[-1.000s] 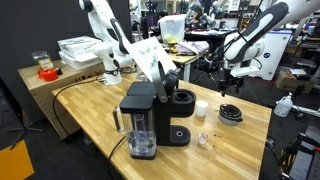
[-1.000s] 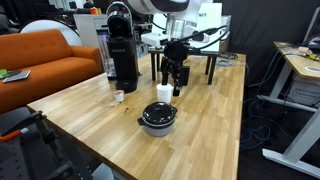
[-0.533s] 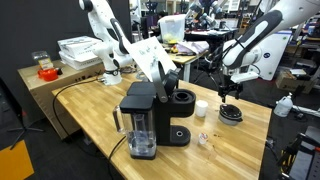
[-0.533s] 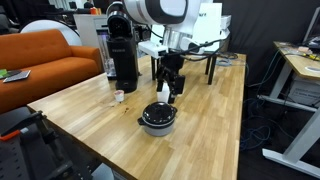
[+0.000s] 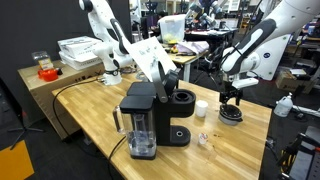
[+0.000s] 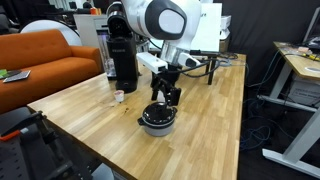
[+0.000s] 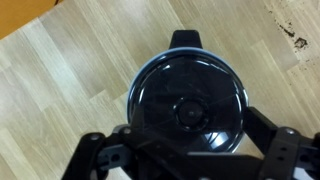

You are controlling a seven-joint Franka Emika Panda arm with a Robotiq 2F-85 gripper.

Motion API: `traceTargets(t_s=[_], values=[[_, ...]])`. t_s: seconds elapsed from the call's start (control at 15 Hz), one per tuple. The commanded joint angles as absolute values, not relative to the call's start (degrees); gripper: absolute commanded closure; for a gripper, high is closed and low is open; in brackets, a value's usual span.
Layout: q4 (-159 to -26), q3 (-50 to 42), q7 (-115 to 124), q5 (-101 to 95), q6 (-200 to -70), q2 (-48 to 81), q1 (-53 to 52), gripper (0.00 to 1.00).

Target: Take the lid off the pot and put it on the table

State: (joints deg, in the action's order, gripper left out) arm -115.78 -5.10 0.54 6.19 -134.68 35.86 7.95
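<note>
My gripper should grab the knob at the centre of the lid from straight above. The lid's rim then stays free to lift off the pot and lie on the table.
The low grey pot sits on the light-wood table with its dark round lid on it, knob at the centre. It also shows in an exterior view. My gripper hangs straight above the pot, a little over the lid, in both exterior views. In the wrist view the gripper is open, its two black fingers spread on either side of the lid and not touching the knob.
A black coffee machine and a small white cup stand on the table near the pot. A wooden bench with white boxes is behind. An orange sofa stands beside the table.
The gripper has come down and moved a little over the pot, from higher up to just above the lid. The pot and lid have not moved.
</note>
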Motion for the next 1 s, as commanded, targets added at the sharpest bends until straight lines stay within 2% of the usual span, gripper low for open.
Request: traceTargets(t_s=[0.0,0.67,0.73,0.8,0.93], values=[[-114.18,-3.55,-1.78,7.26,-133.33,37.33,9.44,0.00],[-113.26,-3.73,-1.52,7.10,-132.64,38.29,9.60,0.00],[-113.21,-3.71,-1.55,7.16,-132.62,38.26,9.69,0.07],[-113.15,-3.69,-1.60,7.24,-132.58,38.21,9.82,0.26],[-112.87,-3.71,-1.64,7.32,-132.06,37.97,10.01,0.40]])
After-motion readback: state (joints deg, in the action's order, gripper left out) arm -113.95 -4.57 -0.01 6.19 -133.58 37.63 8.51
